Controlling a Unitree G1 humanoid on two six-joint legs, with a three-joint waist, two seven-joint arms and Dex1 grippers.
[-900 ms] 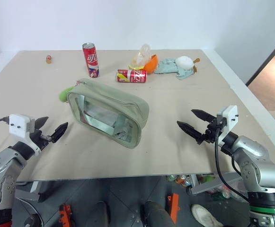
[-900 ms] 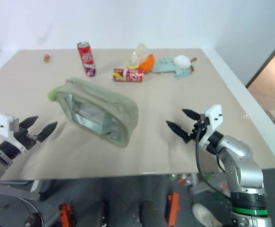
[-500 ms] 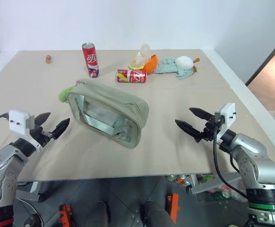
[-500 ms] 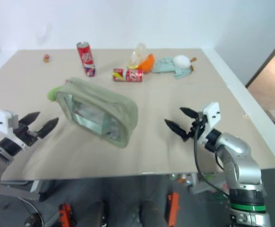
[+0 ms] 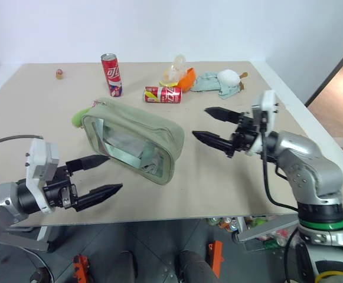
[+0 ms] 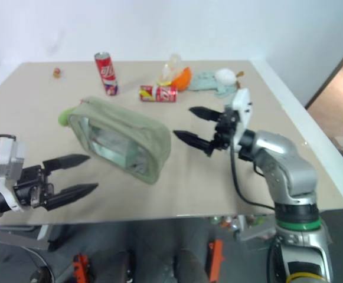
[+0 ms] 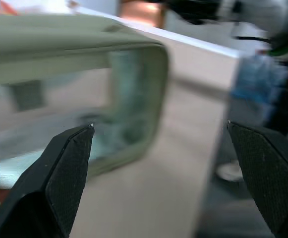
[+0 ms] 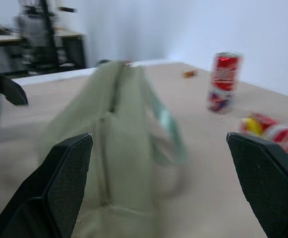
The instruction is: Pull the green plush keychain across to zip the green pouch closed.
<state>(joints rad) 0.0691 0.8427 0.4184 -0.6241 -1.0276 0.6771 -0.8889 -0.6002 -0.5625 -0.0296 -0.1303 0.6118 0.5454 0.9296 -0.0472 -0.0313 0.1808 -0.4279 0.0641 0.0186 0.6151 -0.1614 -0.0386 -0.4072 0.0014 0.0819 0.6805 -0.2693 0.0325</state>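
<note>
The pouch's boxy body [image 5: 144, 121] is wide and bulging. Next, my right gripper pinches the pouch by the thin fabric edge [image 5: 171, 154] beside its clear window.
The green pouch [image 5: 137, 134] lies on the table's middle, its clear window side facing me and its zipper along the top. The green plush keychain [image 5: 79, 117] peeks out at the pouch's far left end. My left gripper [image 5: 114, 173] is open, level, just in front of the pouch's near left side, apart from it. My right gripper [image 5: 199, 122] is open too, pointing at the pouch's right end with a small gap. The pouch's window [image 7: 59, 104] lies mostly behind and beyond the left finger in the left wrist view. Its zipper end [image 8: 115, 124] faces the right wrist view.
At the back stand an upright red can [image 5: 111, 74], a lying red can [image 5: 163, 94], an orange bowl-like thing [image 5: 188, 78], a pale teal rag [image 5: 209, 82] and a white plush [image 5: 229, 76]. A small brown object [image 5: 59, 73] sits far left. The table's front edge [image 5: 177, 217] is near.
Both grippers have closed in on the pouch: the left swung right towards its near side, the right moved left and farther away towards its right end. The pouch stayed put.
</note>
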